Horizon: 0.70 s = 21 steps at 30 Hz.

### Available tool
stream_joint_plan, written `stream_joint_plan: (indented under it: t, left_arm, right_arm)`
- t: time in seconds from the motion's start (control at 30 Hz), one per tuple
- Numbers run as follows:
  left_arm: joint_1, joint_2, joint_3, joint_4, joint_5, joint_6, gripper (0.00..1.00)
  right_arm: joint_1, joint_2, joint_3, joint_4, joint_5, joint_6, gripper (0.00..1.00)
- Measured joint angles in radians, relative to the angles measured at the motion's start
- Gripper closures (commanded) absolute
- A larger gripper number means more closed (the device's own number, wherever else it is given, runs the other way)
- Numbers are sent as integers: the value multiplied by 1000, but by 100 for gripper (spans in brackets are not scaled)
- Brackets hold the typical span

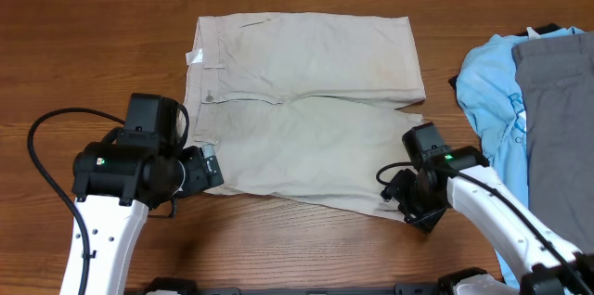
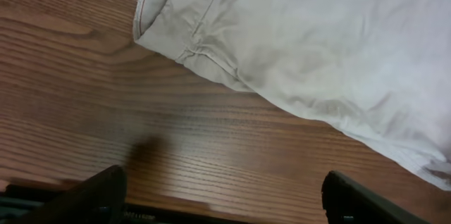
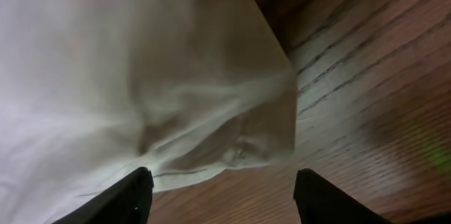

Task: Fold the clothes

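Observation:
Next, my right gripper grabs the near hem corner of the beige shorts, so that the near leg folds over the far one.
The beige shorts (image 1: 306, 100) lie flat on the wooden table (image 1: 93, 44), waistband to the left, both legs pointing right. My left gripper (image 1: 210, 167) hovers at the near-left waistband corner, jaws open and empty. Its wrist view shows that corner of the shorts (image 2: 317, 41) ahead of the left gripper (image 2: 222, 199), with only bare wood between the fingers (image 2: 106, 192). My right gripper (image 1: 405, 198) is at the near-right hem corner, open. In its wrist view the shorts' hem (image 3: 106, 62) lies just beyond the right gripper (image 3: 222, 196), which holds nothing.
A light blue T-shirt (image 1: 490, 91) with a grey garment (image 1: 557, 119) on top lies at the table's right side, close to the right arm. The table's front edge runs just below both arms.

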Motion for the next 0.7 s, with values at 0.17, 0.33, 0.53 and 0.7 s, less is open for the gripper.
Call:
stream_joint_plan:
  t: [0.17,0.33,0.53,0.7]
  left_arm:
    - [0,0,-20,15,0,0,8]
    - [0,0,-25,17,0,0,7]
    - [0,0,-25,27,-2,0,13]
    - [0,0,-25,50,-61,-45,14]
  right_arm:
    - [0,29,-49,97,-4,71,30]
    - [0,29,-101,161,-6,132,36]
    - [0,27,-106,165,-3,158,63]
    - [-1,26,-108,164,-2,159,64]
